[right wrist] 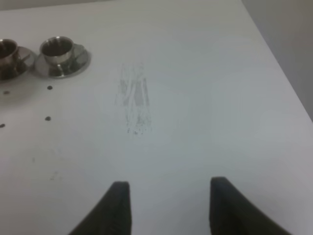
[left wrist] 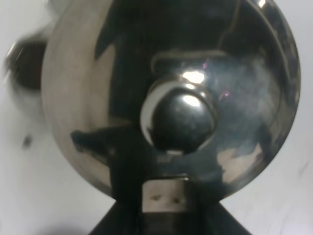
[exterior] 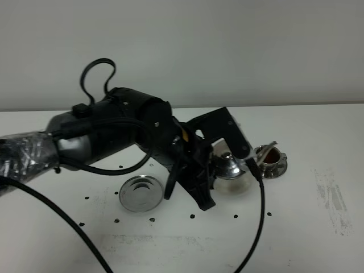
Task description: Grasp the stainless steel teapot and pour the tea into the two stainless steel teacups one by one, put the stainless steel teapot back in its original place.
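Observation:
My left gripper should keep holding the stainless steel teapot until it has moved about 15 cm across, over the steel disc, and about 9 cm down. The teapot is beside a teacup in the high view and would miss the disc if let go now.
My left gripper [exterior: 215, 164] is shut on the handle side of the stainless steel teapot [exterior: 232, 170], holding it just left of a teacup [exterior: 272, 158] that has reddish-brown tea in it. The arm and pot hide any other cup in the high view. The left wrist view is filled from above by the teapot's lid and knob [left wrist: 178, 120], with the gripper [left wrist: 165, 208] at its rim. The two teacups [right wrist: 58, 50] [right wrist: 7, 55] on saucers show in the right wrist view, far from my right gripper [right wrist: 171, 208], which is open and holds nothing. The original place, a round steel disc [exterior: 140, 193], lies bare.
The white table [exterior: 318, 131] carries small dark dots and a grey scuff mark [right wrist: 134, 105]. A black cable [exterior: 259, 222] hangs from the left arm down across the front. The table's right edge [right wrist: 281, 63] runs close to the right gripper.

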Controlling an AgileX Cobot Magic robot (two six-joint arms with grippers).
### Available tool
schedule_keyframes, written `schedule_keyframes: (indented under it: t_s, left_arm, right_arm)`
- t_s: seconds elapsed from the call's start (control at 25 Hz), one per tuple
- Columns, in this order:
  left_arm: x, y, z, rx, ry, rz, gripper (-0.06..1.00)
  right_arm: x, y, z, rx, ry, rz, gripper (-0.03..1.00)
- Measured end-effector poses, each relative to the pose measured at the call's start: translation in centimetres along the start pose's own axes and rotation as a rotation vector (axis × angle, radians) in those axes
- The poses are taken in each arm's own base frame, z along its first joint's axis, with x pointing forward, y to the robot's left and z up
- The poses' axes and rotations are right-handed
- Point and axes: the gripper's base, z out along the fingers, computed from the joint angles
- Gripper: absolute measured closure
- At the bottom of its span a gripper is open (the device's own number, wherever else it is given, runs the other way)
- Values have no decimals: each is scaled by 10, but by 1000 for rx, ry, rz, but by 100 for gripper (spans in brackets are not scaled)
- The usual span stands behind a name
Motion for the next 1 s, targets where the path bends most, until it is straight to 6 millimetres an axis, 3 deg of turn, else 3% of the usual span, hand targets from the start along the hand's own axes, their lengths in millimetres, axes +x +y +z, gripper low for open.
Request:
schedule_keyframes:
  t_s: [0.28,0.56,0.8,1.0]
  left_arm:
    - [52,37,-31,-78,96,-359,71]
    - [102,57,-27,-117,223,-508,71]
    - [117,59,-19,-145,206,-544,71]
    - [123,59,0,-133,212,-571,71]
  right_arm:
    - [0,0,0,0,0,0,59]
    - [0,0,0,0,0,0,59]
    - [0,0,0,0,0,0,59]
    - [0,0,0,0,0,0,59]
